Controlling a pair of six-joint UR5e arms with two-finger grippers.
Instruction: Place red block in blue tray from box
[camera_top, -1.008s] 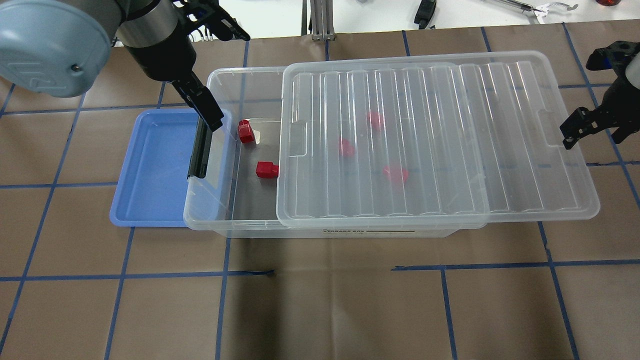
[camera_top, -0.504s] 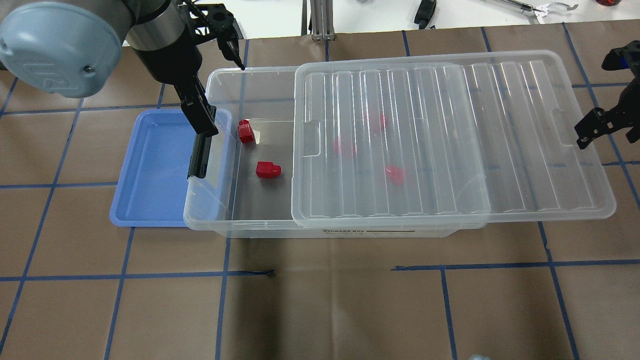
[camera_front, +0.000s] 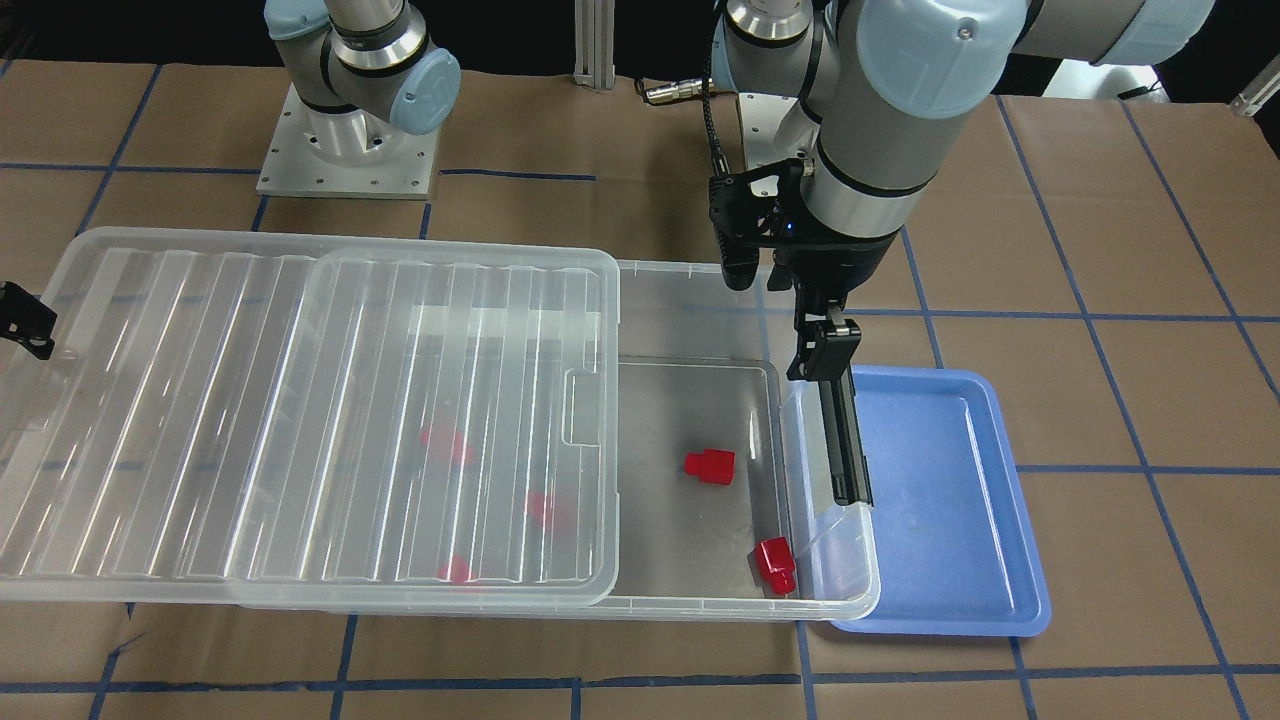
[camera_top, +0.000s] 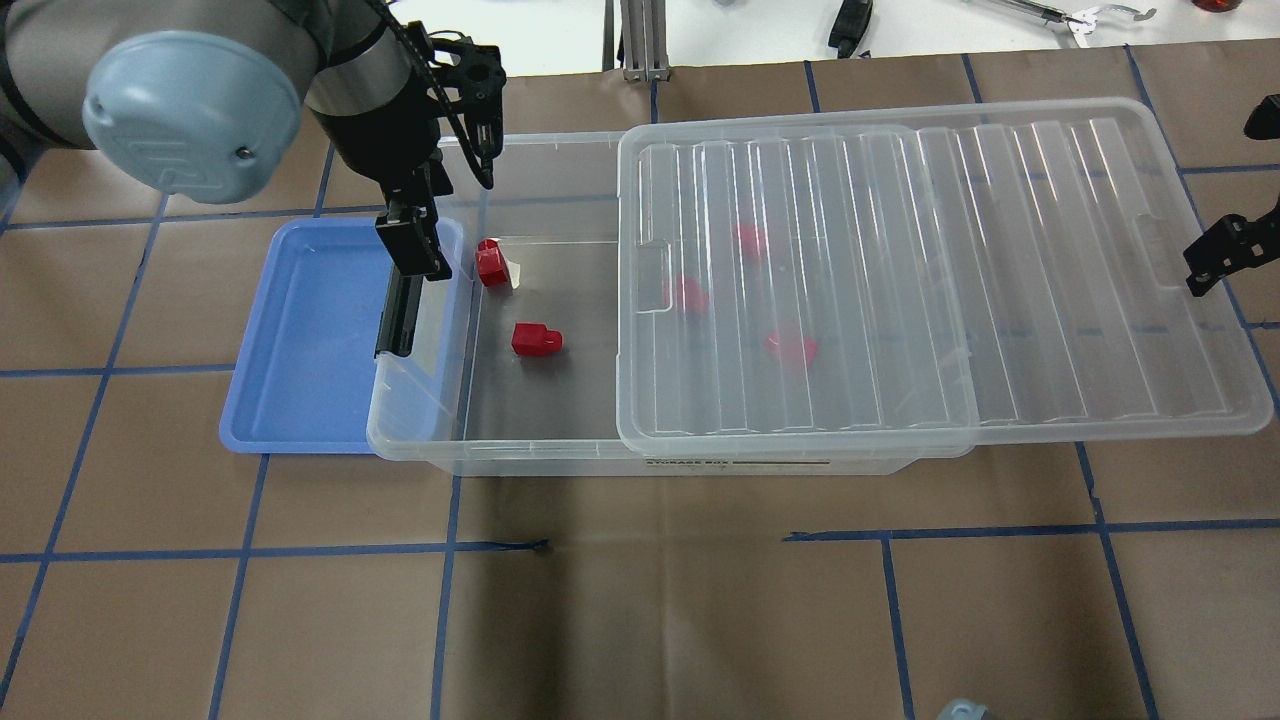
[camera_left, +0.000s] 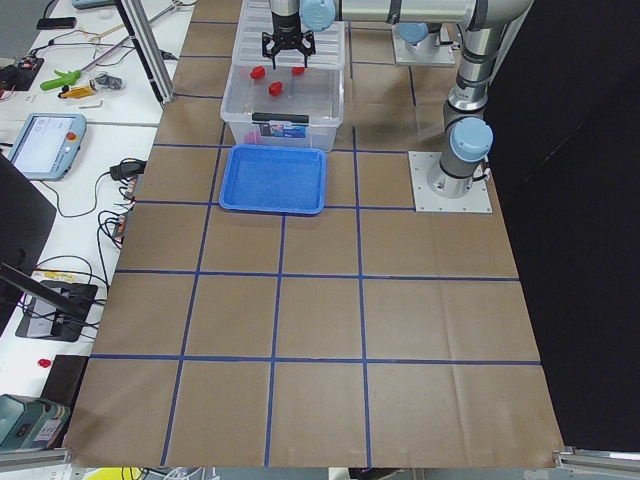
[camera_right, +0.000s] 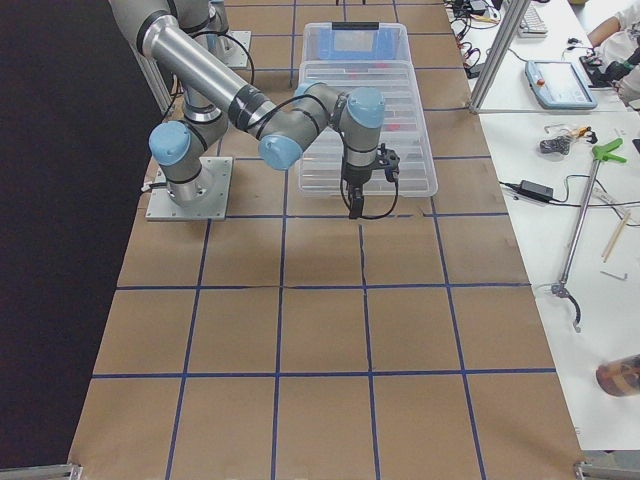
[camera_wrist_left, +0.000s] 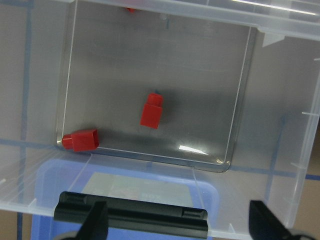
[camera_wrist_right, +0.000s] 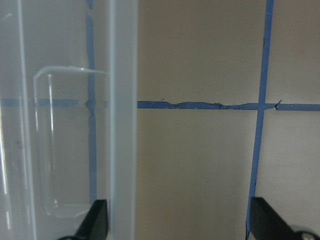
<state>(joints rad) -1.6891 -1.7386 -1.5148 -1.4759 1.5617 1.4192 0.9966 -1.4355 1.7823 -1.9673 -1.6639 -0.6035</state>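
My left gripper grabs the red block by its square body (camera_front: 717, 467) next, since the block's knob (camera_front: 692, 463) is round while the body has flat facing sides.
The box (camera_top: 420, 440) stands mid-table with its ribbed lid (camera_top: 900, 280) slid partly off to the right. Two red blocks (camera_top: 490, 262) (camera_top: 535, 340) lie in the uncovered left end; three more show dimly under the lid (camera_front: 300, 420). The blue tray (camera_top: 310, 330) lies against the box's left end, by the black latch (camera_top: 397, 315). My left gripper (camera_top: 410, 248) hangs open and empty above that end wall; its wrist view shows both blocks (camera_wrist_left: 151, 110) (camera_wrist_left: 80, 140) below. My right gripper (camera_top: 1215, 255) is open at the lid's right end, with the lid's rim (camera_wrist_right: 122, 125) between its fingers.
The table is brown paper with a blue tape grid. A white bench with tools (camera_top: 850, 25) and a metal post (camera_top: 640, 40) lie beyond the far edge. The arm bases (camera_front: 345, 150) stand behind the box in the front-facing view.
The lid has slid to the right along with my right gripper, uncovering more of the box's left end. My left gripper has turned and shifted slightly right, over the box's end wall.
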